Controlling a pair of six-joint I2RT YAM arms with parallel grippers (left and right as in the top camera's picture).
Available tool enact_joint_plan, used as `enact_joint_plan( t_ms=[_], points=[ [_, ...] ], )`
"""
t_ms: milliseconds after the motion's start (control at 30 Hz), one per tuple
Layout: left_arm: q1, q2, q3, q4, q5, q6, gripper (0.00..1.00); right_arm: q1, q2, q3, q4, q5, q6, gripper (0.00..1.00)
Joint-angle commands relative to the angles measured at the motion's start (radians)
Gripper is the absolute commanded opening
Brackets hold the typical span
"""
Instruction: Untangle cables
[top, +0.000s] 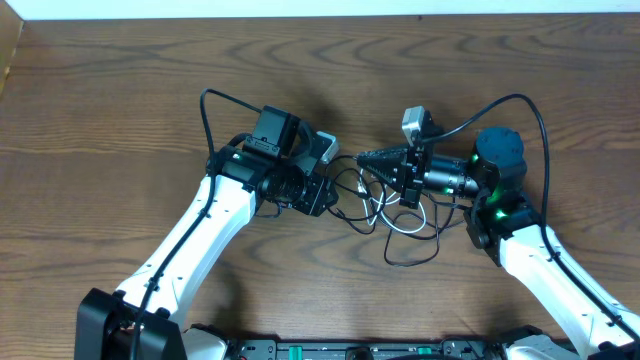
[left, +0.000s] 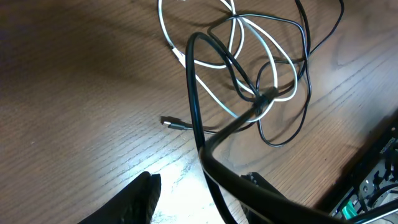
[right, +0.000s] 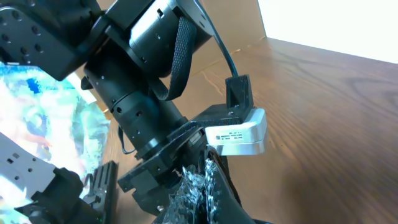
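Observation:
I will grab the black cable (top: 415, 257) with my left gripper next, by its loop beside the white cable, so their crossing stays free.
The white cable (top: 384, 214) and the thin black cable (top: 415, 257) lie tangled on the table between my two arms. In the left wrist view the white cable (left: 214, 62) loops through the black cable (left: 292, 127), and a small black plug (left: 171, 122) lies apart on the wood. My left gripper (top: 335, 192) is open and empty at the left edge of the tangle; its jaws (left: 200, 180) hover close to the black cable. My right gripper (top: 364, 159) points left above the tangle, and its fingers (right: 200, 190) are pressed together. I hold the black cable between them.
A lifted stretch of the black cable, close to the camera (left: 205, 143), crosses the left wrist view in front of the right jaw. The left arm's wrist and camera (right: 239, 134) fill the right wrist view, close to the right fingertips. Wooden table (top: 120, 100) extends on all sides.

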Motion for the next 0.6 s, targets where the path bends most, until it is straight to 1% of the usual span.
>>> enact_joint_plan(
  t_ms=[0, 67, 100, 133, 267, 433, 567],
  points=[
    [-0.001, 0.004, 0.009, 0.003, -0.012, -0.01, 0.46, 0.003, 0.0, 0.008, 0.023, -0.017, 0.04, 0.01],
    [-0.001, 0.004, 0.009, 0.011, -0.011, -0.024, 0.45, 0.002, 0.0, 0.008, 0.028, -0.017, 0.053, 0.01],
    [-0.001, 0.004, 0.009, 0.022, -0.01, -0.047, 0.42, 0.002, 0.0, 0.008, 0.028, -0.017, 0.054, 0.01],
    [-0.001, 0.004, 0.009, 0.028, -0.008, -0.061, 0.41, 0.002, 0.0, 0.008, 0.028, -0.017, 0.054, 0.01],
    [-0.001, 0.004, 0.009, 0.071, -0.002, -0.121, 0.42, 0.002, 0.0, 0.008, 0.027, 0.002, 0.075, 0.01],
    [-0.001, 0.004, 0.009, 0.107, -0.002, -0.233, 0.41, -0.015, 0.0, 0.008, 0.027, 0.106, 0.21, 0.01],
    [-0.001, 0.004, 0.009, 0.116, -0.002, -0.355, 0.41, -0.02, 0.0, 0.008, 0.027, 0.215, 0.291, 0.01]
  ],
)
